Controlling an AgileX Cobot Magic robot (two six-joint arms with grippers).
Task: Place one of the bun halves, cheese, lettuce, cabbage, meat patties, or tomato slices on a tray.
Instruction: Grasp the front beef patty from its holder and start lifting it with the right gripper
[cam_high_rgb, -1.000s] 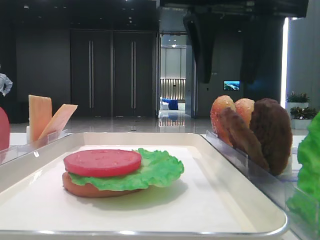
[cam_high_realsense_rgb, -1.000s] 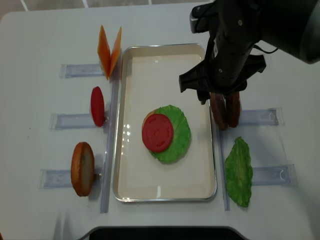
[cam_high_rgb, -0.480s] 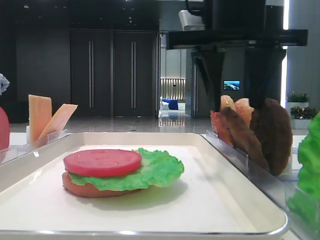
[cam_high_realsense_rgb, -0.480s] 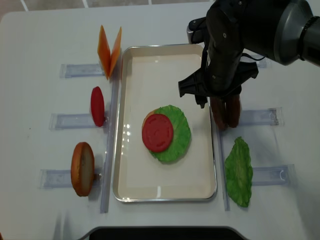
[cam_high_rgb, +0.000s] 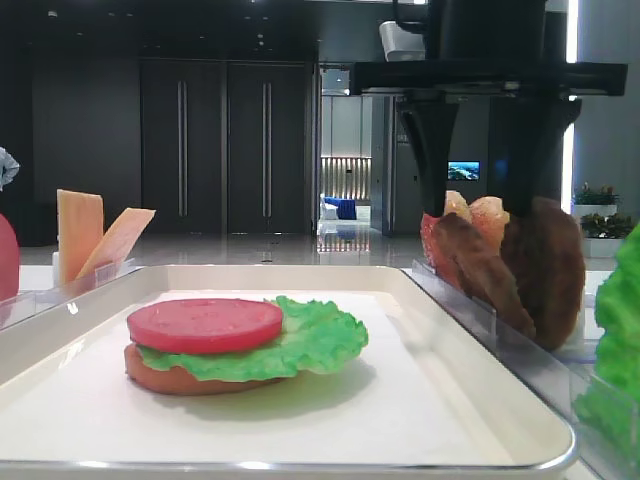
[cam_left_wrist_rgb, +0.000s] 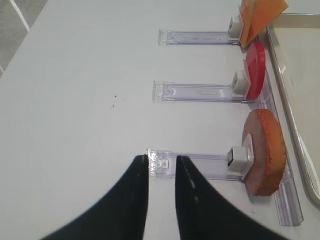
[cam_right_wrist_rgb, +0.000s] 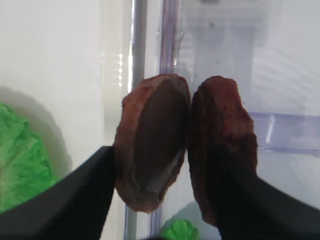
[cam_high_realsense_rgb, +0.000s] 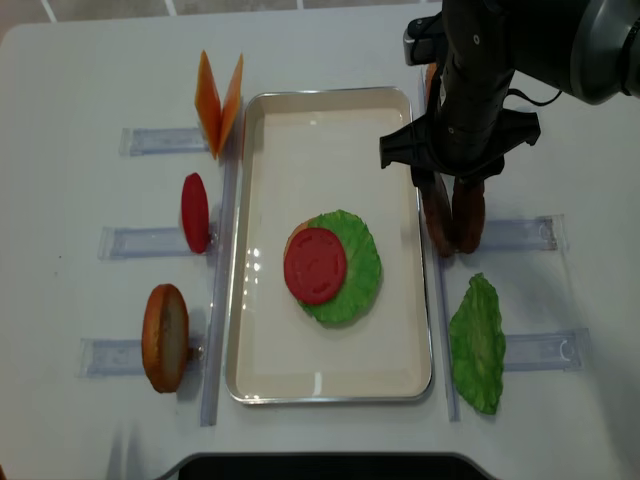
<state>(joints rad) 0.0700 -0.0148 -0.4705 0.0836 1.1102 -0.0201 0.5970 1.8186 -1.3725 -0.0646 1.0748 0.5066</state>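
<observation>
Both meat patties have their tops below my right gripper's fingers in the right wrist view, so closing now would miss them and it should first move lower.
Two dark brown meat patties (cam_high_realsense_rgb: 452, 222) stand on edge side by side in a clear rack right of the white tray (cam_high_realsense_rgb: 300, 150). My right gripper (cam_high_realsense_rgb: 447, 188) hangs over them, open, one finger outside the left patty (cam_right_wrist_rgb: 152, 145), the other over the right patty. On the tray, a tomato slice (cam_high_realsense_rgb: 315, 265) tops a lettuce leaf (cam_high_realsense_rgb: 362, 262) and a bun half (cam_high_rgb: 170, 380). Left of the tray, my left gripper (cam_left_wrist_rgb: 161, 160) hovers nearly shut and empty above a rack end. Cheese (cam_high_realsense_rgb: 218, 100), a tomato slice (cam_high_realsense_rgb: 195, 212) and a bun half (cam_high_realsense_rgb: 165, 337) stand there. I cannot single out cabbage.
Another green leaf (cam_high_realsense_rgb: 478, 345) lies on the racks at the right front. Narrow clear racks (cam_high_realsense_rgb: 150, 242) line both long sides of the tray. Orange-pink discs (cam_high_rgb: 470, 212) stand behind the patties, partly hidden by the arm.
My right gripper has shifted right, off the tray's edge, and come down so its fingers now straddle the left patty. Nothing else has moved.
</observation>
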